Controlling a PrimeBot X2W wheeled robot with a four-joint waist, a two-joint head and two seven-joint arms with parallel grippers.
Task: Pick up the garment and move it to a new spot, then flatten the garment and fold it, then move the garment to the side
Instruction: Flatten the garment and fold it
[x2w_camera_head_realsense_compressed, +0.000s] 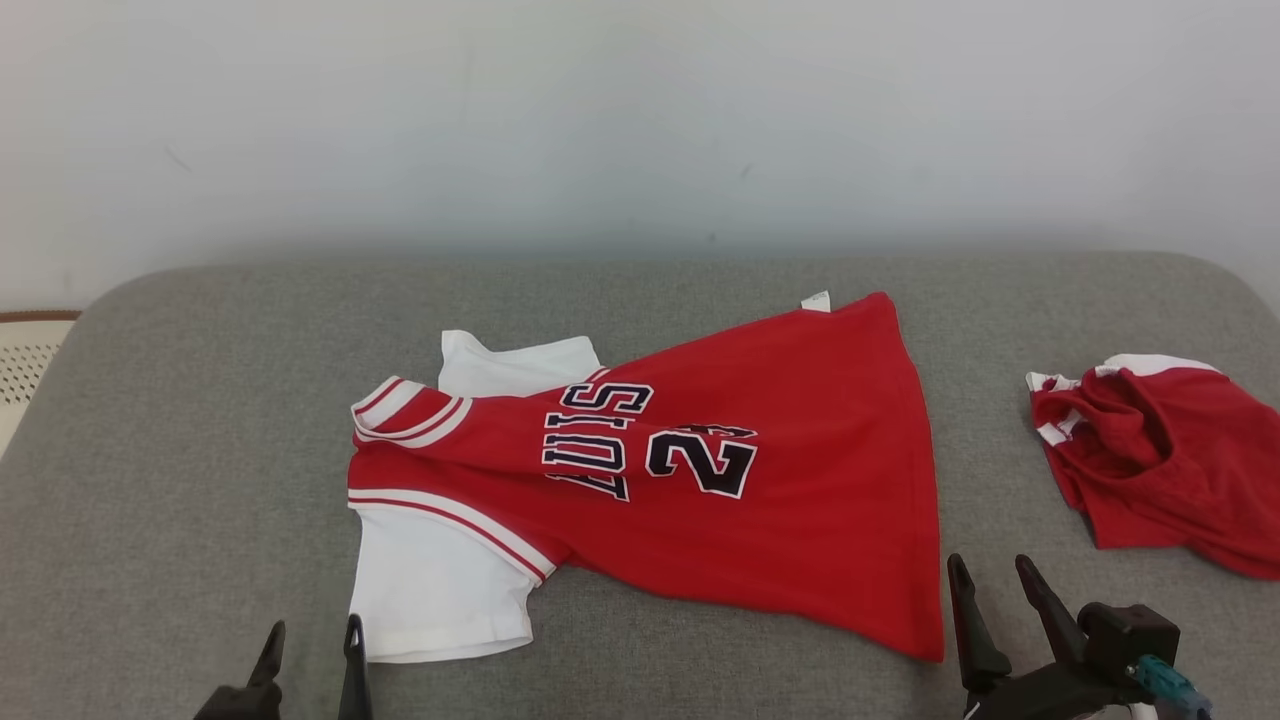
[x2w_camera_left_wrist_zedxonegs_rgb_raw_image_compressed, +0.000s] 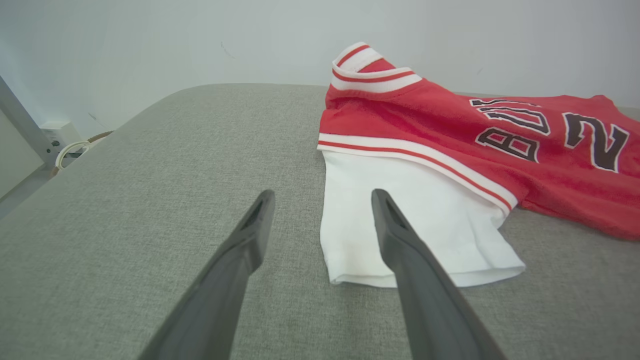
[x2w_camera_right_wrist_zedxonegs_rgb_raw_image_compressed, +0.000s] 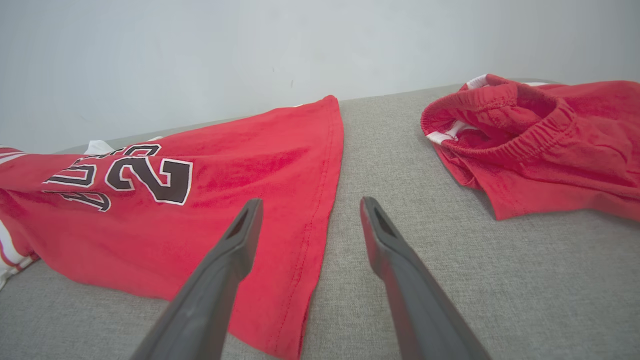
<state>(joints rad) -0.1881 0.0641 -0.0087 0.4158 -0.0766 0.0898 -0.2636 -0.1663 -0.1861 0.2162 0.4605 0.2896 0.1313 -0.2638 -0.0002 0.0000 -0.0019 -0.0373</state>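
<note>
My left gripper pinches the jersey by the sleeve's loose side edge (x2w_camera_head_realsense_compressed: 359, 598) next, since the white sleeve (x2w_camera_head_realsense_compressed: 434, 588) lies spread flat on the cushion.
The garment (x2w_camera_head_realsense_compressed: 700, 480) is a red jersey with white sleeves and dark lettering, lying spread but creased across the middle of the grey cushion. Its near white sleeve (x2w_camera_left_wrist_zedxonegs_rgb_raw_image_compressed: 400, 235) lies flat in the left wrist view, and its red hem (x2w_camera_right_wrist_zedxonegs_rgb_raw_image_compressed: 300, 200) runs past the fingers in the right wrist view. My left gripper (x2w_camera_head_realsense_compressed: 312, 638) stands open at the lower left, just short of the white sleeve, holding nothing. My right gripper (x2w_camera_head_realsense_compressed: 995, 575) stands open at the lower right, beside the hem's near corner, also holding nothing.
A crumpled pair of red shorts (x2w_camera_head_realsense_compressed: 1160, 450) lies at the right end of the grey cushion (x2w_camera_head_realsense_compressed: 200, 420), with its waistband (x2w_camera_right_wrist_zedxonegs_rgb_raw_image_compressed: 505, 115) facing the right wrist camera. A pale wall rises behind. The cushion's left edge drops to a floor with a white cable (x2w_camera_left_wrist_zedxonegs_rgb_raw_image_compressed: 75, 150).
</note>
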